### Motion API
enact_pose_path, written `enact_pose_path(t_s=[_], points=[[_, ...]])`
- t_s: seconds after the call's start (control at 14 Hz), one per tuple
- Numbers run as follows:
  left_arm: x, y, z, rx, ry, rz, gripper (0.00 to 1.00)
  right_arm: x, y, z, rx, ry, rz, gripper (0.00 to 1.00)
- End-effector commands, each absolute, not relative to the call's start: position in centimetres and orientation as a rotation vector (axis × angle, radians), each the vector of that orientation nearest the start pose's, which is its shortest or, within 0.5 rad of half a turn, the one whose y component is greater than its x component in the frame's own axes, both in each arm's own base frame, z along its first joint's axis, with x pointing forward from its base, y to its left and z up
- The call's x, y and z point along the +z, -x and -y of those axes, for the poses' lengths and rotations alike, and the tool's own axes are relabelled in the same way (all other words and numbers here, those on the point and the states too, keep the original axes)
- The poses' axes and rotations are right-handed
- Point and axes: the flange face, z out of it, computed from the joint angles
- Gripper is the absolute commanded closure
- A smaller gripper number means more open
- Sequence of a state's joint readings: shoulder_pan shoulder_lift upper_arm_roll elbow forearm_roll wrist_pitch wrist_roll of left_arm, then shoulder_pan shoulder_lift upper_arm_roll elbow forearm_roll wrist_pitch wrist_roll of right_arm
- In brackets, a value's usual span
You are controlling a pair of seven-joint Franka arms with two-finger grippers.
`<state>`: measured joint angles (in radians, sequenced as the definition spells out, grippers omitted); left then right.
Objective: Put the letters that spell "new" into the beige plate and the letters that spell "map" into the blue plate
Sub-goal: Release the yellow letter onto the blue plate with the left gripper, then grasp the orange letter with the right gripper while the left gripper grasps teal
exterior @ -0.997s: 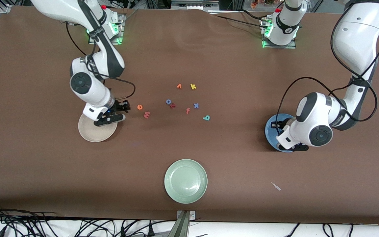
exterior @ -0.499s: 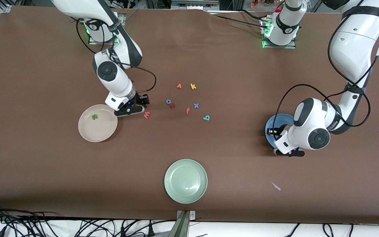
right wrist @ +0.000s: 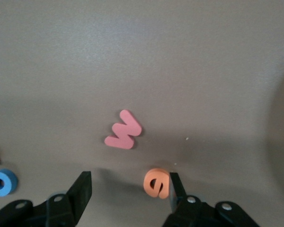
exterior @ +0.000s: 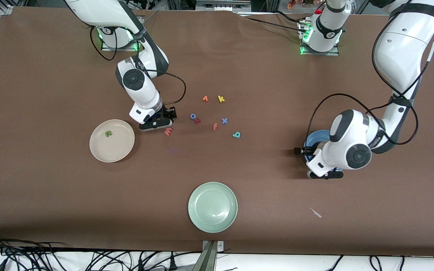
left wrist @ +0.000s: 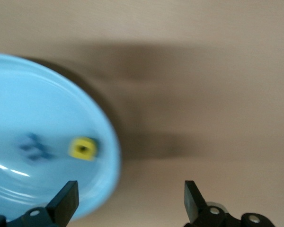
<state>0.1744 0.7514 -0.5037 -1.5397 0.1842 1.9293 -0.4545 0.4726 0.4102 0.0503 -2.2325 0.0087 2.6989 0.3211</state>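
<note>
My right fingers are above the orange e (right wrist: 156, 183) and would miss it now, so they should move about 3 cm across toward the beige plate and lower about 1 cm first, then close.
The beige plate (exterior: 112, 150) holds the green n (exterior: 108, 133). Beside it, my right gripper (exterior: 156, 123) (right wrist: 130, 189) hangs low over the table, open. The orange e (right wrist: 157, 182) lies below its fingers, partly under one; the front view hides it. The pinkish w (exterior: 168, 131) (right wrist: 123, 130) lies just ahead of the fingers. My left gripper (exterior: 324, 175) (left wrist: 130, 203) is open and empty at the rim of the blue plate (exterior: 315, 140) (left wrist: 19, 94). The yellow p (left wrist: 83, 148) and the periwinkle m (left wrist: 34, 145) lie in that plate. The teal a (exterior: 236, 134) rests on the table.
Mid-table lie an orange v-like letter (exterior: 205, 98), a yellow k (exterior: 221, 99), a blue ring letter (exterior: 193, 116), a dark red letter (exterior: 198, 121), a reddish f (exterior: 214, 127) and a blue x (exterior: 224, 121). A pale green plate (exterior: 213, 222) sits near the front edge, a white scrap (exterior: 316, 213) beside it.
My right arm left the beige plate, where the green n now shows, and moved over to the e and w. My left hand slid off the blue plate toward the table's middle.
</note>
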Motion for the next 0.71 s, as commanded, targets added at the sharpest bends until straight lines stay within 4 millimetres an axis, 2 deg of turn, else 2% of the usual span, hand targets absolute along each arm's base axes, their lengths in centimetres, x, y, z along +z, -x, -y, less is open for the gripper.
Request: enact_pose_path(t_s=[0.0,0.14,0.28,0.36,0.5,0.57,0.64], points=[[25.1,-63.8,22.0,0.527,3.155,0.381,0.06,18.8,-48.5,-25.6,-0.092,3.104,0.334,0.26],[24.9,-62.4,26.4,0.513,3.103,0.557,0.07,18.3,-48.1,-25.0,-0.082,3.109,0.329,0.26],[24.3,-61.9,28.8,0.475,3.091,0.785,0.07,17.7,-47.2,-24.5,-0.092,3.107,0.315,0.26],[24.2,-61.0,31.3,0.479,3.074,0.882,0.08,17.7,-47.0,-24.5,-0.092,3.107,0.307,0.26],[23.4,-59.5,35.0,0.459,3.017,1.05,0.08,17.7,-47.0,-24.5,-0.092,3.109,0.293,0.26],[22.8,-58.8,36.3,0.461,2.993,1.1,0.1,17.7,-46.9,-24.5,-0.09,3.109,0.293,0.26],[22.5,-58.7,36.6,0.468,2.971,1.166,0.12,17.5,-46.7,-24.5,-0.083,3.11,0.295,0.26]])
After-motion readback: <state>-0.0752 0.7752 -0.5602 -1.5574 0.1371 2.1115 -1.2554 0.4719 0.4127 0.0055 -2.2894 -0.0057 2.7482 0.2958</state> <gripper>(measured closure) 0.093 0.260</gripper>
